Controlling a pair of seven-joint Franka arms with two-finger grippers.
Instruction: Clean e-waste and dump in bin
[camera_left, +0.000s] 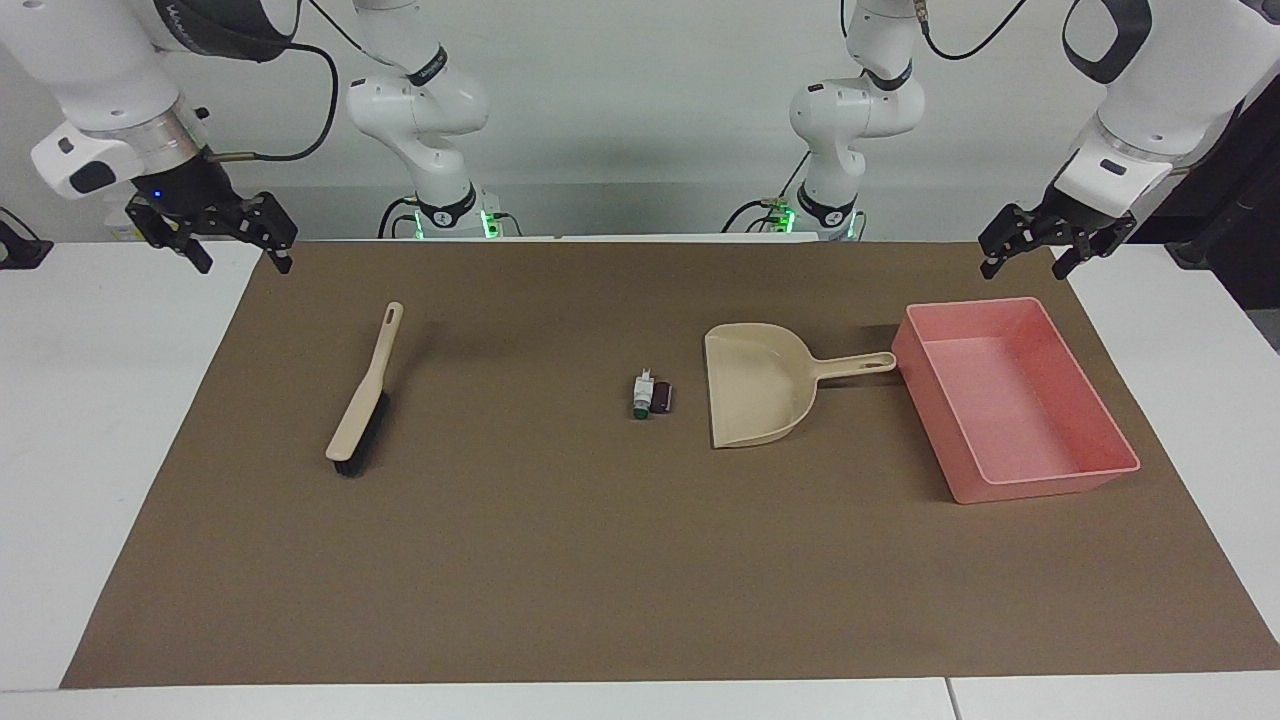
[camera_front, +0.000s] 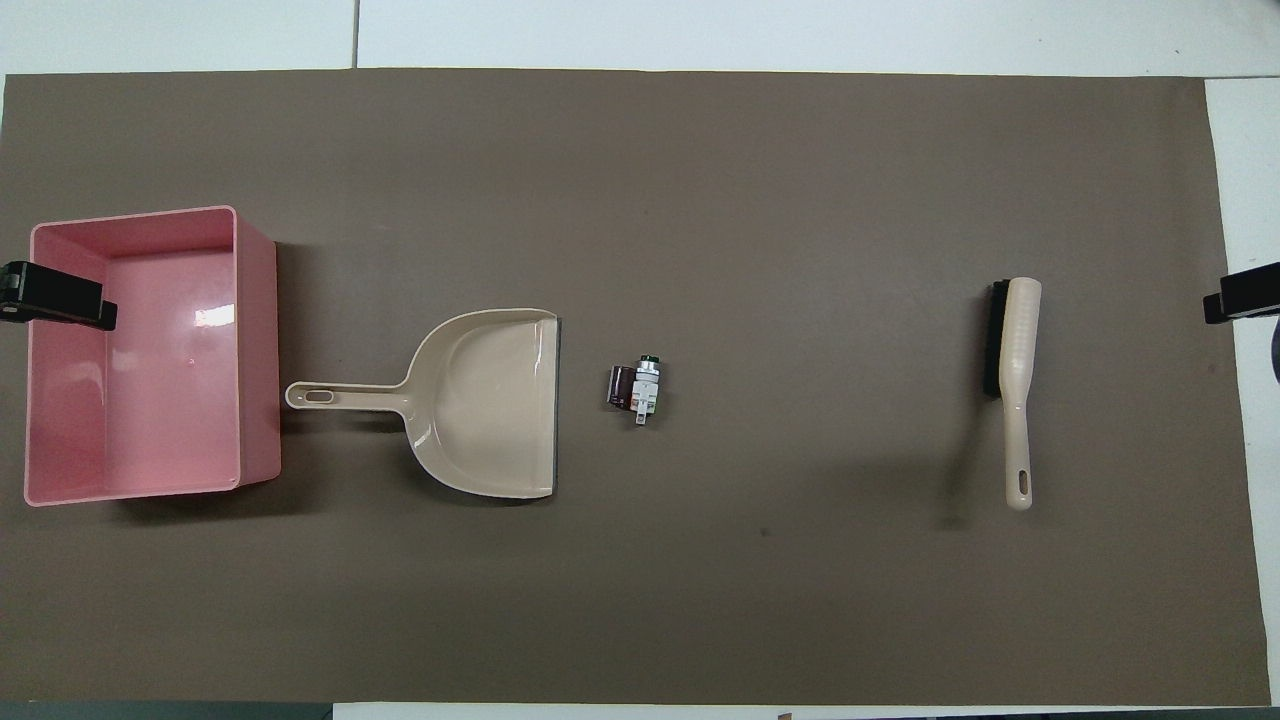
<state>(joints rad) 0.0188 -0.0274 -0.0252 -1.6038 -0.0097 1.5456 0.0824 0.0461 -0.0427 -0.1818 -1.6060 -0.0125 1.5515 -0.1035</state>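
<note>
I need to take hold of the dustpan with my left gripper next, by its narrow handle (camera_front: 347, 396), where my fingers fit around it. The dustpan widens into a wide scoop (camera_front: 489, 404).
The e-waste lies mid-mat: a white part with a green end (camera_left: 641, 393) touching a dark brown-black block (camera_left: 661, 398); both also show in the overhead view, the white part (camera_front: 646, 388) and the block (camera_front: 621, 386). The beige dustpan (camera_left: 755, 385) lies beside them, its mouth toward them and its handle touching the pink bin (camera_left: 1040, 482). A beige brush with black bristles (camera_left: 362, 395) lies toward the right arm's end. My left gripper (camera_left: 1025, 262) hangs open and empty above the mat's edge by the bin. My right gripper (camera_left: 240, 255) hangs open and empty above the mat's corner at its own end.
A brown mat (camera_left: 560, 560) covers the white table. The bin (camera_front: 258, 350) holds nothing. The dustpan (camera_front: 490, 400) and brush (camera_front: 1015, 380) lie flat on the mat. Both arms wait at the table's ends.
</note>
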